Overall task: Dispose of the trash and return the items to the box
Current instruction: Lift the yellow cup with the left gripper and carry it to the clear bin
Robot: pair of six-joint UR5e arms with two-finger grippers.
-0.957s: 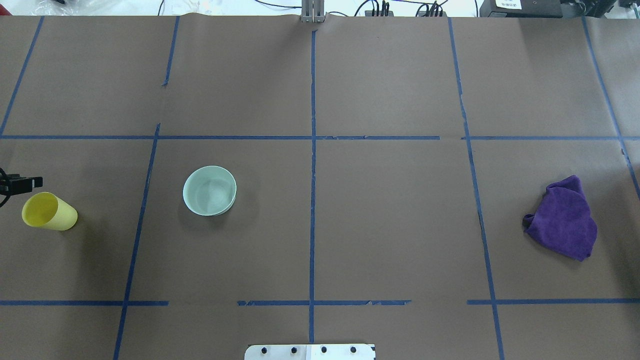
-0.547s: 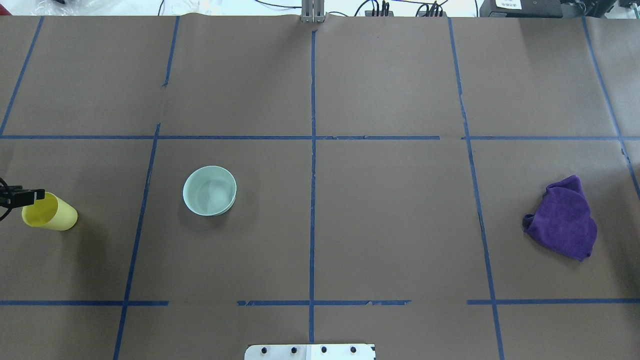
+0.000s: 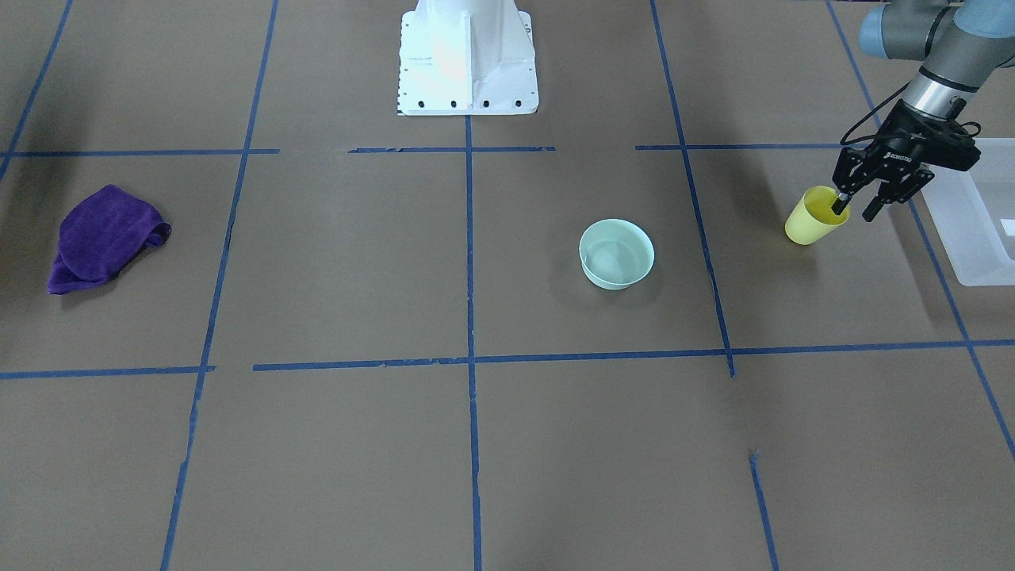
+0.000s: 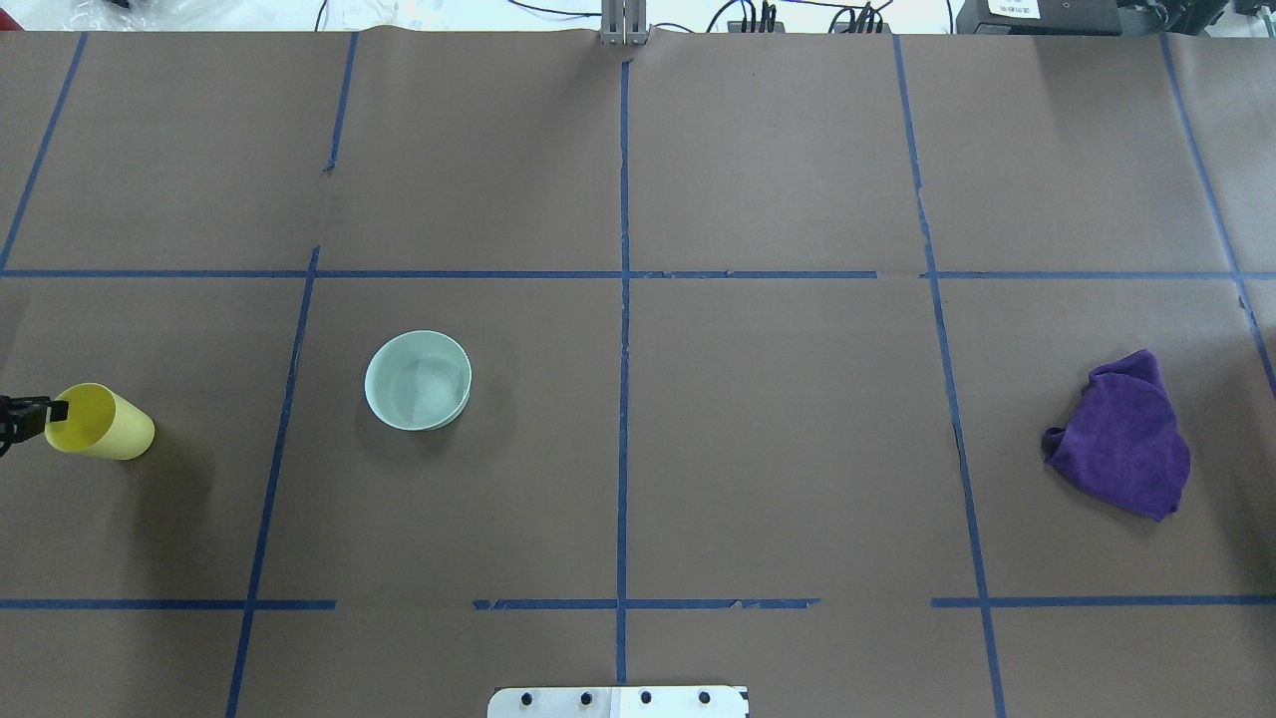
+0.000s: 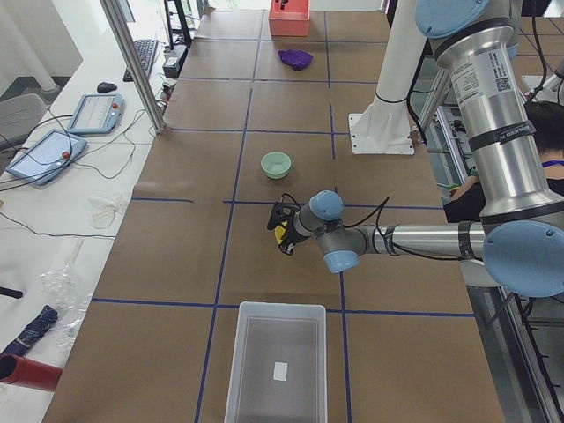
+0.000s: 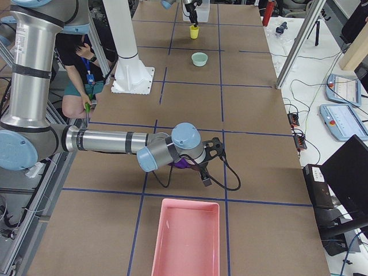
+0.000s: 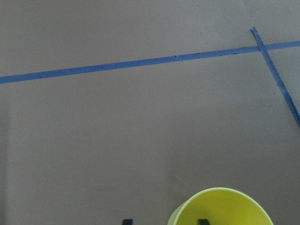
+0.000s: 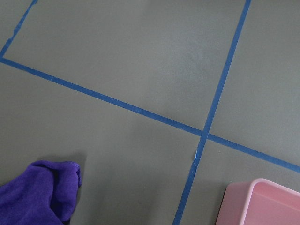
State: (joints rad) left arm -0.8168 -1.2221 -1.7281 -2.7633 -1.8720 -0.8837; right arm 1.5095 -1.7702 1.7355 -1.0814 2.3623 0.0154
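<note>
The yellow cup needs to go back into the translucent box, so my left gripper should next grab the cup by its rim.
The yellow cup stands upright at the table's left end, also seen from overhead. My left gripper is open and straddles its rim, one finger inside and one outside; the fingertips show this in the left wrist view around the cup. The mint-green bowl sits apart, nearer the middle. The translucent box lies just beyond the cup. My right gripper hovers by a purple cloth; I cannot tell whether it is open or shut.
A pink bin stands on the table, at its right end, close to the purple cloth. The robot's white base is at the near middle edge. Blue tape lines grid the brown table cover.
My left gripper has come down and toward the robot, from beside the cup's far side onto its rim. The cup, bowl and cloth have not moved.
</note>
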